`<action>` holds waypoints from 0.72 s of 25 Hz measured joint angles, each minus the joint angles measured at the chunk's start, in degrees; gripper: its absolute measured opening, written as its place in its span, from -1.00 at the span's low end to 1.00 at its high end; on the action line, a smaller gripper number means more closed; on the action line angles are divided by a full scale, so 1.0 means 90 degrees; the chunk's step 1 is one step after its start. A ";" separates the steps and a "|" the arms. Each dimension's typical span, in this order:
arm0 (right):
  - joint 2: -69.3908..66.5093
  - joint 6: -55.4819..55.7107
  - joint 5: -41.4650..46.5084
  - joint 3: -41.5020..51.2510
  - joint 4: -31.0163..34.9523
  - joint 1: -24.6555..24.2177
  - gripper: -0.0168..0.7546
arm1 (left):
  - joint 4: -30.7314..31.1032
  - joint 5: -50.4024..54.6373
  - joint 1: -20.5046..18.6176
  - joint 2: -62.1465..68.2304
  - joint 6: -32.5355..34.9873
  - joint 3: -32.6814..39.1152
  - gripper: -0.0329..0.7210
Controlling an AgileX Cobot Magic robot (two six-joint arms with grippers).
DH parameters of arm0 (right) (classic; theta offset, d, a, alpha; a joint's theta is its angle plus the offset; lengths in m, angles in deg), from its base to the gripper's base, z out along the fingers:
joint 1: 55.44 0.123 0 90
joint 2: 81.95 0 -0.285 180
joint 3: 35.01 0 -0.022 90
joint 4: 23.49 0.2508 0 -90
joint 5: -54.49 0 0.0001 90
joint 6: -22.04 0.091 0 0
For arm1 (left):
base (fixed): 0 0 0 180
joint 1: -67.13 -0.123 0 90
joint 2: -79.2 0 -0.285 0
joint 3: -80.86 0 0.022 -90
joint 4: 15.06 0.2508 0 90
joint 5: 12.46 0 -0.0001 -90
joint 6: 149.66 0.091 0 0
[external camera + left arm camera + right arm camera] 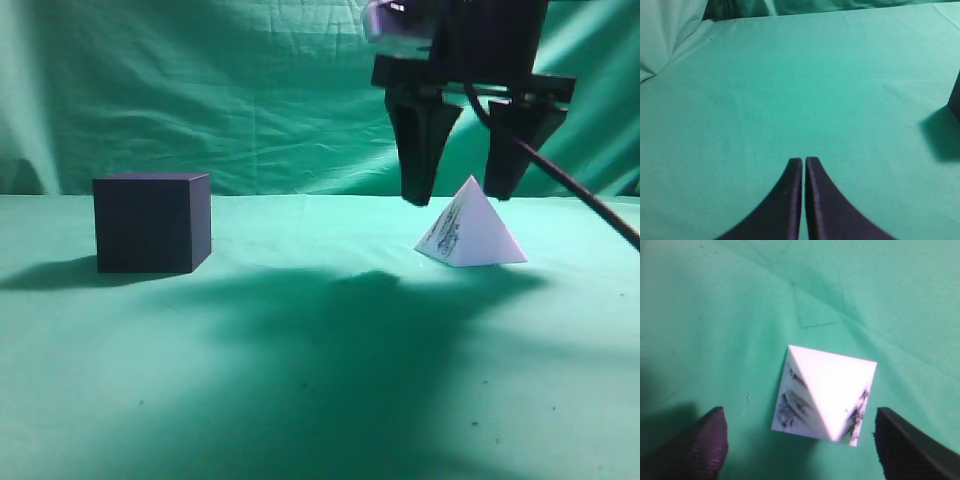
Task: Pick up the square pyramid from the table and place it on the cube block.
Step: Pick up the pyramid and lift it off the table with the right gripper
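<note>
My right gripper goes lower, before it closes on the pyramid. Its fingers hang near the pyramid's peak [472, 182], high above its wide base [474, 262], so closing now would miss.
The white square pyramid [470, 230] with dark scribbles stands on the green table [300, 350] at the right. My right gripper [460, 192] is open and hangs just above it, one finger on each side of the tip, not touching. In the right wrist view the pyramid [825, 392] lies between the two open fingers [800, 440]. The dark cube block [152, 222] stands on the table at the left. My left gripper [803, 161] is shut and empty over bare cloth; the cube's edge [955, 97] shows at the far right of its view.
A wrinkled green backdrop cloth [200, 90] hangs behind the table. A black cable [590, 205] runs down from the right arm to the right edge. The arm's shadow darkens the middle of the table.
</note>
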 joint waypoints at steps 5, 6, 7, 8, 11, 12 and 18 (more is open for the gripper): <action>-0.0330 0.0096 -0.0049 -0.0076 -0.0175 0.0000 0.51 | 0.0000 0.0000 0.0000 0.0000 0.0000 0.0000 -0.91; -0.0369 0.0108 -0.0064 -0.0076 -0.0179 0.0000 0.40 | 0.0000 0.0000 0.0000 0.0000 0.0000 0.0000 -0.91; -0.0403 0.0110 -0.0090 -0.0076 -0.0190 0.0000 0.38 | 0.0000 0.0000 0.0000 0.0000 0.0000 0.0000 -0.91; -0.0451 0.0121 -0.0098 -0.0087 -0.0190 0.0000 0.39 | 0.0000 0.0000 0.0000 0.0000 0.0000 0.0000 -0.91; -0.0571 0.0149 -0.0122 -0.0100 -0.0231 0.0000 0.39 | 0.0000 0.0000 0.0000 0.0000 0.0000 0.0000 -0.91; -0.0615 0.0158 -0.0139 -0.0112 -0.0256 0.0000 0.39 | 0.0000 0.0000 0.0000 0.0000 0.0000 0.0000 -0.91; -0.0713 0.0378 -0.0154 -0.0123 -0.0356 0.0000 0.05 | 0.0000 0.0000 0.0000 0.0000 0.0000 0.0000 -0.91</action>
